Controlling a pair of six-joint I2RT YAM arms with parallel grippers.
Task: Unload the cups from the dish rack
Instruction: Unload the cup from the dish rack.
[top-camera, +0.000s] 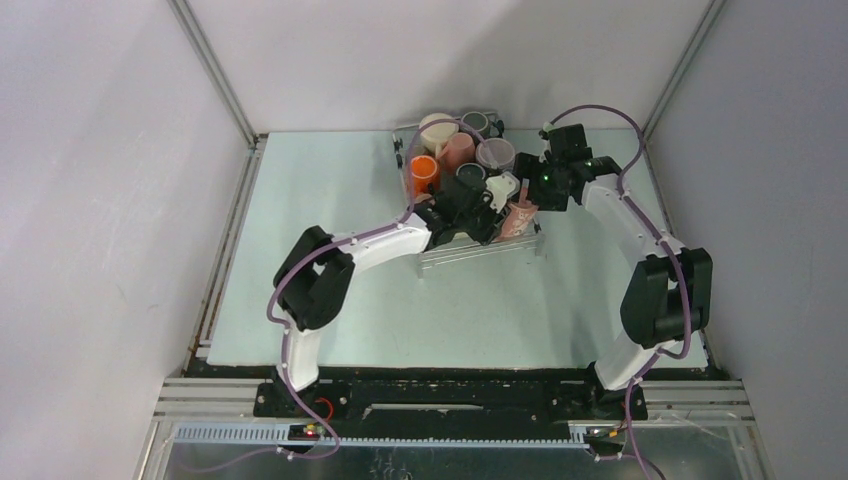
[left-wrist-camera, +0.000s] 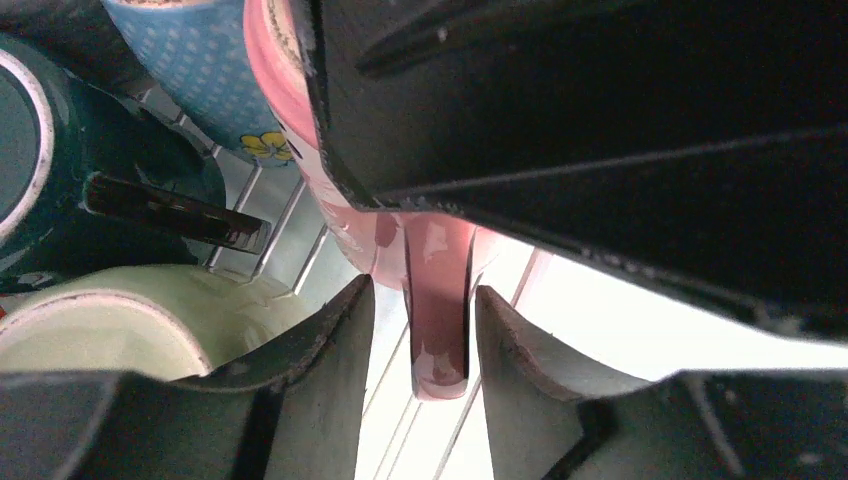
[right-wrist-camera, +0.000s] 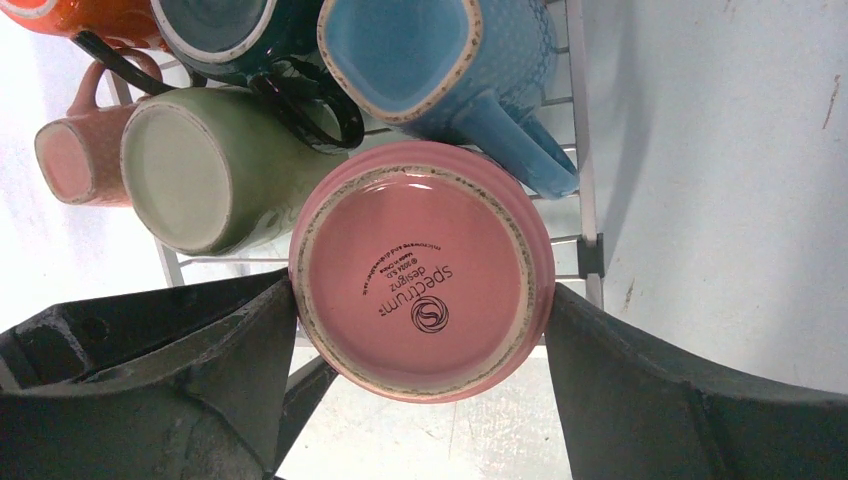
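Observation:
My left fingers are past the end of the pink mug's handle (left-wrist-camera: 439, 312) in the left wrist view and should close on it now.
A pink mug (right-wrist-camera: 420, 270) is held bottom-up above the dish rack's (right-wrist-camera: 580, 150) near right corner. My right gripper (right-wrist-camera: 422, 290) is shut on its body, with both fingers (right-wrist-camera: 250, 340) touching its sides. My left gripper (left-wrist-camera: 422, 290) is open and straddles this mug's handle (left-wrist-camera: 440, 330), with small gaps at each finger (left-wrist-camera: 330, 350). In the top view both grippers, left (top-camera: 495, 215) and right (top-camera: 522, 195), meet at the pink mug (top-camera: 520, 220) over the rack (top-camera: 470, 255). The right gripper's black body fills the top of the left wrist view.
Other mugs stay in the rack: pale green (right-wrist-camera: 200, 170), blue (right-wrist-camera: 410, 55), dark teal (right-wrist-camera: 230, 25), orange (right-wrist-camera: 80, 15), small pink (right-wrist-camera: 70, 160). The top view shows orange (top-camera: 422, 172), cream (top-camera: 437, 130) and mauve (top-camera: 495, 153) mugs behind. Walls enclose the table (top-camera: 330, 290).

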